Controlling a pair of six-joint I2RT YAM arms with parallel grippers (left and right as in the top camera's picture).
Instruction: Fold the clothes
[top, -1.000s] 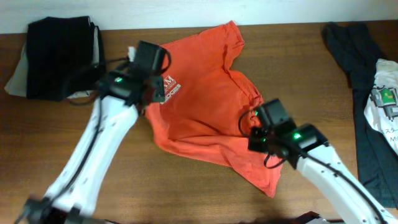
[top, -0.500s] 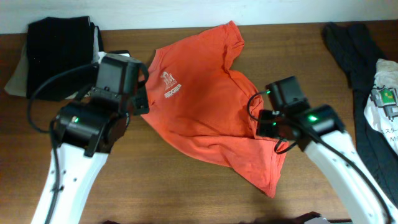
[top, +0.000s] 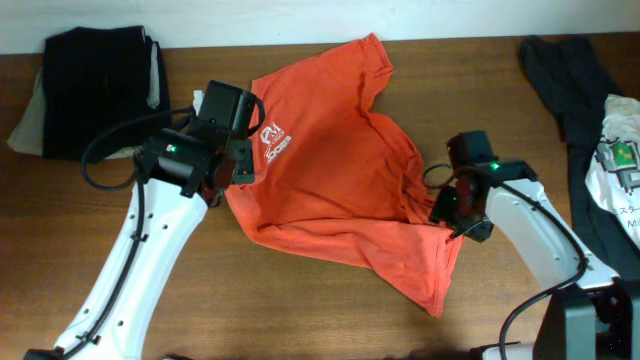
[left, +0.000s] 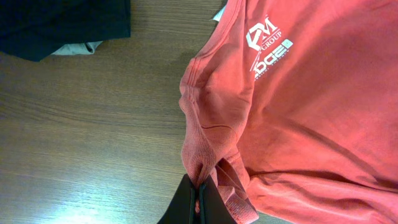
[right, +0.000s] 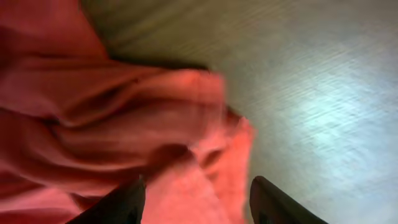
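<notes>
My right gripper pinches the T-shirt (top: 330, 170) by its loose edge (top: 448, 232) next, across from my left gripper's fold, to spread the T-shirt flat for folding.
The clothes here are a red-orange T-shirt (top: 330, 170) with a white chest logo, lying crumpled in the middle of the table. My left gripper (top: 232, 182) is at the shirt's left edge. In the left wrist view my left gripper (left: 199, 198) is shut on a pinched fold of the T-shirt (left: 298, 112). My right gripper (top: 447, 212) is over the shirt's right edge. In the right wrist view my right gripper (right: 200, 204) stands open, with T-shirt (right: 124, 124) cloth lying loose between the two fingers (right: 121, 202).
A pile of black and pale garments (top: 95, 85) sits at the back left, also seen as a dark garment (left: 62, 25) in the left wrist view. A dark grey garment (top: 570, 110) and a white one (top: 615, 165) lie at the right edge. Bare wooden table (top: 300, 310) runs along the front.
My right gripper has opened, moved to the right and come down over the shirt's right edge. My left arm has shifted while keeping its pinch on the left edge.
</notes>
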